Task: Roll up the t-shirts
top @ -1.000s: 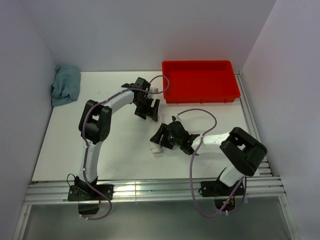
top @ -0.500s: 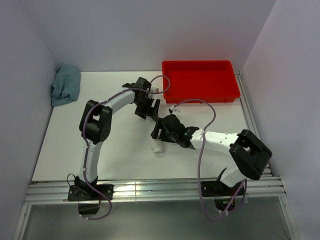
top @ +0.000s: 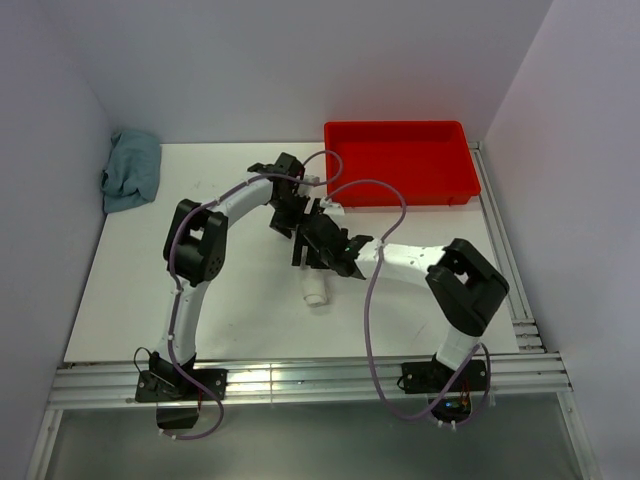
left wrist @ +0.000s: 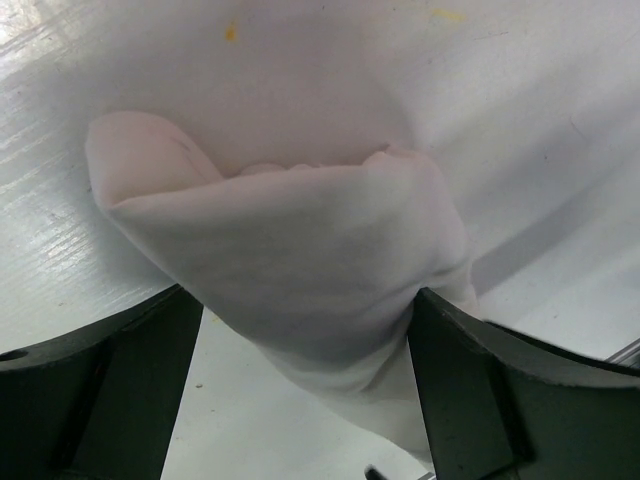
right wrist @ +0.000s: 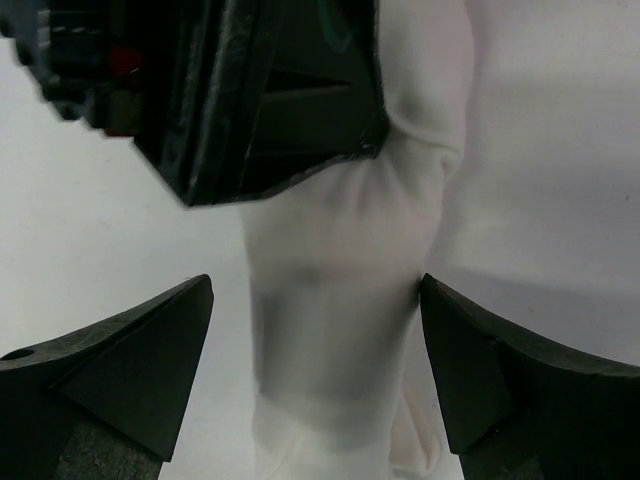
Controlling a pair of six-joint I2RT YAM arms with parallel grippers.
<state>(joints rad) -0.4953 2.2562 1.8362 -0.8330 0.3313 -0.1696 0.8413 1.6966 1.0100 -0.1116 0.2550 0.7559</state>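
My right gripper grips the rolled t-shirt across its middle (right wrist: 332,312) next, to lay it still rolled in the red tray.
One cream-white t-shirt (top: 316,291) lies rolled into a long tube mid-table, with only its near end showing from above. My left gripper (top: 287,217) hangs over the far part of the roll. In the left wrist view that gripper (left wrist: 305,300) is open and straddles the t-shirt (left wrist: 300,220), whose cloth brushes both fingers. My right gripper (top: 306,248) sits just nearer on the same roll. In the right wrist view it (right wrist: 316,285) is open wide around the t-shirt (right wrist: 340,330), with a gap on the left side.
A red tray (top: 400,160) stands at the back right. A crumpled teal cloth (top: 130,170) lies against the left wall at the back left. The left gripper's black body (right wrist: 250,90) looms close ahead of the right fingers. Walls close in left, right and back.
My right arm has swung up and left along the roll, close to the left gripper, and its jaws have opened wider. The left arm has hardly moved.
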